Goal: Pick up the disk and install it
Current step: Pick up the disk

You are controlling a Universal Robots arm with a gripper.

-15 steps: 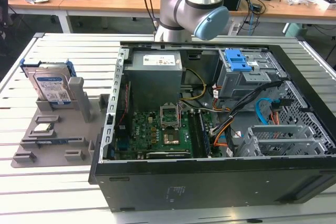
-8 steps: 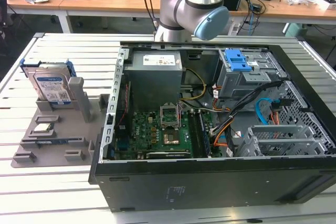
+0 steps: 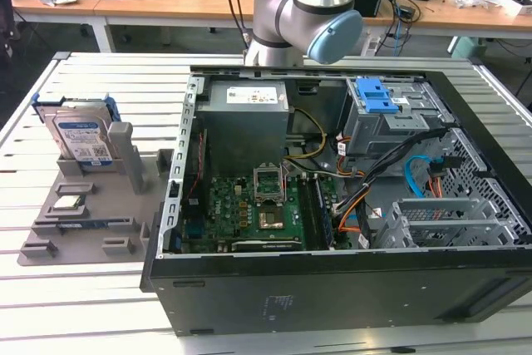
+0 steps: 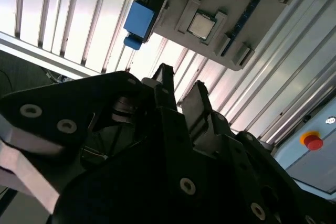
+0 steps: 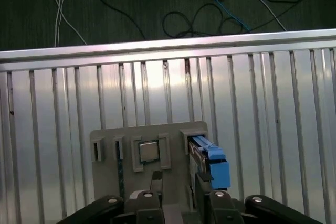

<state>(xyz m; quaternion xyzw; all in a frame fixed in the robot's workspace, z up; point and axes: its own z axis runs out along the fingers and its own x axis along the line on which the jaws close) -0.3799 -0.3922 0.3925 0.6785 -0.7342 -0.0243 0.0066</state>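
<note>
I need to reach the disk with my gripper and grab its free upper part across the thickness, because the tray's grey posts crowd the disk's lower end.
The disk stands on edge in a slot of the grey holder tray at the exterior view's left, its white-and-blue label facing the camera and its blue carrier around it. Seen from above in the first wrist view, the disk sits in the tray just beyond my gripper. My gripper hangs well above the tray, open, with nothing between its fingers. The carrier's blue corner shows in the second wrist view.
A small square chip lies in a tray recess beside the disk. The open computer case fills the ribbed metal table's middle, with a blue latch and grey cage inside. The arm rises behind it. A red button stands off the table.
</note>
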